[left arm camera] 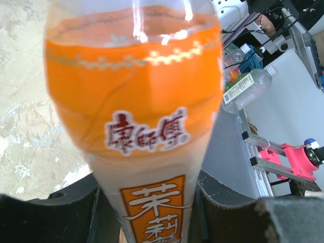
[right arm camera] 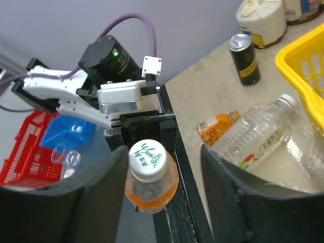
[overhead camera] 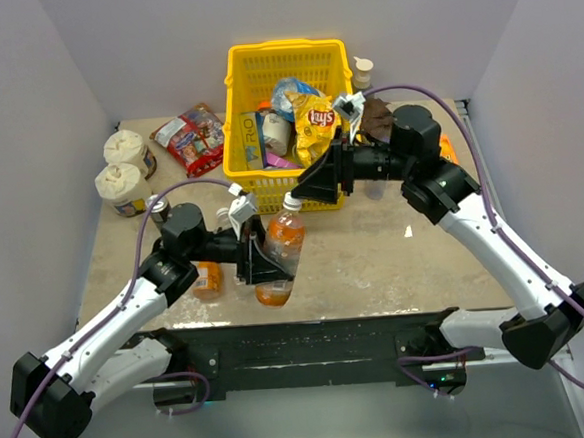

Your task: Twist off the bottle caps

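My right gripper grabs the white cap [overhead camera: 292,201] [right arm camera: 148,161] by its opposite sides next, fingers on either side of its green-written top, to unscrew the cap.
The tall bottle with the orange label [overhead camera: 279,250] is held tilted above the table's front edge, and my left gripper [overhead camera: 265,263] is shut on its lower body. In the left wrist view the bottle [left arm camera: 136,101] fills the frame between the two black fingers of the left gripper [left arm camera: 149,202]. Its white cap with green writing [right arm camera: 147,161] sits on the neck. My right gripper [right arm camera: 163,157] stands open around the cap, which is close to the left finger and apart from the right one. In the top view the right gripper [overhead camera: 308,192] hovers just above the cap [overhead camera: 292,201].
A small orange juice bottle [right arm camera: 217,126] and a clear bottle with a white cap [right arm camera: 255,132] lie on the table by a dark can [right arm camera: 244,58]. A yellow basket [overhead camera: 241,132] of snacks stands at the back, with two white tubs [overhead camera: 123,171] and a snack bag [overhead camera: 194,138] to its left.
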{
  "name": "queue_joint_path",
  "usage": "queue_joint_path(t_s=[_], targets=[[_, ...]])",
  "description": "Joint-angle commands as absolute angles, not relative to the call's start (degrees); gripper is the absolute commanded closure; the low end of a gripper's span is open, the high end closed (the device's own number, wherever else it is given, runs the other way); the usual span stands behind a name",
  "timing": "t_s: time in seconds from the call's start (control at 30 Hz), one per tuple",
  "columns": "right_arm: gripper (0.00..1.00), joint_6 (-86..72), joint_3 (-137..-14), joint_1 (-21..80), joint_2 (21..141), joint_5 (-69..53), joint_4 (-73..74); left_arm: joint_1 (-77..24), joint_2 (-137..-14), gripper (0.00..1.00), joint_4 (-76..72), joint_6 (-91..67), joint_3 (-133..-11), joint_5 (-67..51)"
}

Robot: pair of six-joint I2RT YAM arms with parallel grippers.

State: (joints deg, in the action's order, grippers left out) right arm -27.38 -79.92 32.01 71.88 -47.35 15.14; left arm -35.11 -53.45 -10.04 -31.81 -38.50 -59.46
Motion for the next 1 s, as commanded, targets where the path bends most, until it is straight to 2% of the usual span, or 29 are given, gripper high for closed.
queue_joint_path(t_s=[0.0, 0.13, 0.2, 0.37, 0.47, 0.63, 0.97], targets=[[0.26, -26.9, -78.2, 30.2, 68.4, -41.4, 11.5, -35.3, -52.8, 0.67, -8.3, -28.0, -40.9, -60.9], [0.17, -27.4, -78.1, 30.2, 67.4, -35.6, 14.7, -35.3, -52.0, 0.67, -7.4, -27.4, -41.0, -58.4], [0.16, -28.5, -78.7, 30.3, 67.1, -30.8, 16.2, -35.2, -51.6, 0.66, -4.9, -26.4, -41.3, -53.5], [0.22, -35.6, -78.9, 32.4, 64.9, -14.5, 21.4, -35.3, -51.4, 0.66, 8.1, -25.0, -43.7, -32.7], [0.28, -38.0, -80.2, 37.5, 65.6, -4.9, 24.5, -35.4, -51.7, 0.66, 11.1, -25.8, -44.6, -27.4], [0.34, -40.4, -81.5, 44.8, 68.5, 1.4, 24.9, -35.9, -52.3, 0.66, 12.9, -26.0, -45.5, -25.3], [0.34, -38.1, -86.9, 49.1, 76.0, 5.0, 24.1, -41.0, -53.1, 0.67, 14.0, -25.6, -47.0, -21.0]])
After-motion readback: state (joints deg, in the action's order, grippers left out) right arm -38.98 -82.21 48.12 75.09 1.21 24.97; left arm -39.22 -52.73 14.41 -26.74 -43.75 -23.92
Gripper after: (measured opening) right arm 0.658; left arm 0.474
